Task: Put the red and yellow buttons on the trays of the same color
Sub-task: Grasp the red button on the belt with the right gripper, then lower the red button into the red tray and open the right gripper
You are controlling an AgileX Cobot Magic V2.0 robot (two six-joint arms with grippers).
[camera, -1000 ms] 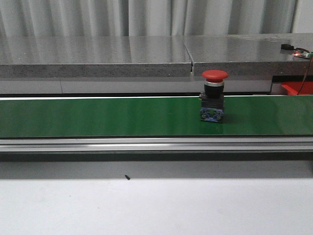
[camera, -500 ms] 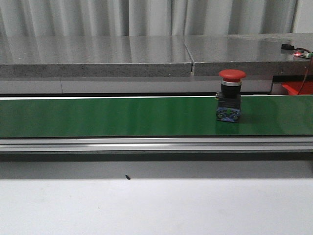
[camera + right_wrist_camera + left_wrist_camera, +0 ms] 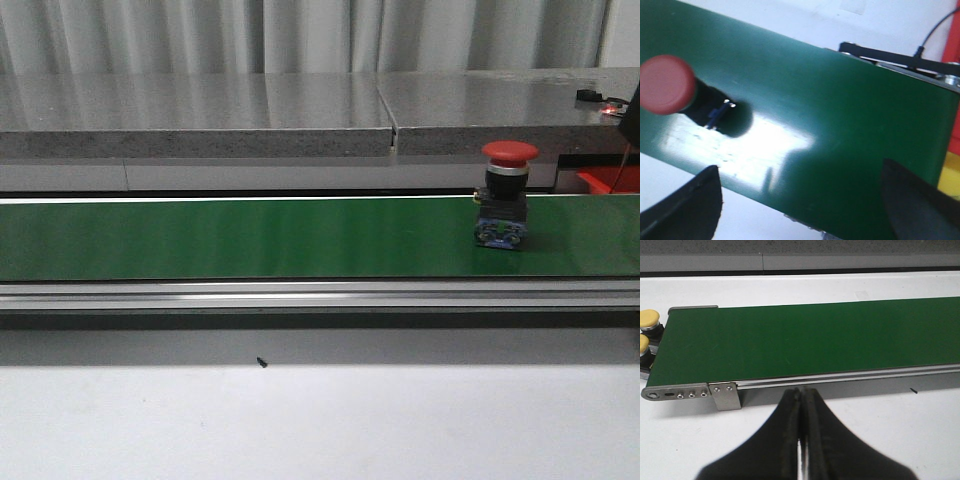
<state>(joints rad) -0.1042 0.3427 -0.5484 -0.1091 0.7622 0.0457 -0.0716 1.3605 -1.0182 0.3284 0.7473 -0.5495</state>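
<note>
The red mushroom cap (image 3: 510, 153) stands off to one side of the fingers, so closing now would miss it. My right gripper should line up with it and lower about 3 cm first, and only then close on the cap.
A red button (image 3: 507, 195) with a mushroom cap on a black and blue body stands upright on the green conveyor belt (image 3: 250, 238), toward its right end. In the right wrist view the same red button (image 3: 665, 85) sits off to one side of my right gripper (image 3: 800, 172), which hangs open above the belt with nothing between its fingers. A red tray (image 3: 608, 181) shows at the far right, and a yellow tray (image 3: 951, 176) edge lies beyond the belt end. Two yellow buttons (image 3: 649, 319) rest at the belt's other end. My left gripper (image 3: 802, 391) is shut and empty, over the white table.
A grey stone-like counter (image 3: 300, 115) runs behind the belt. The belt's aluminium side rail (image 3: 320, 295) borders the white table (image 3: 320, 420). A black cable (image 3: 930, 37) crosses near the belt end, and a small board with a red light (image 3: 605, 103) sits on the counter.
The red button has travelled to the right along the green belt, still upright. My right gripper has also come into the front view at the right edge.
</note>
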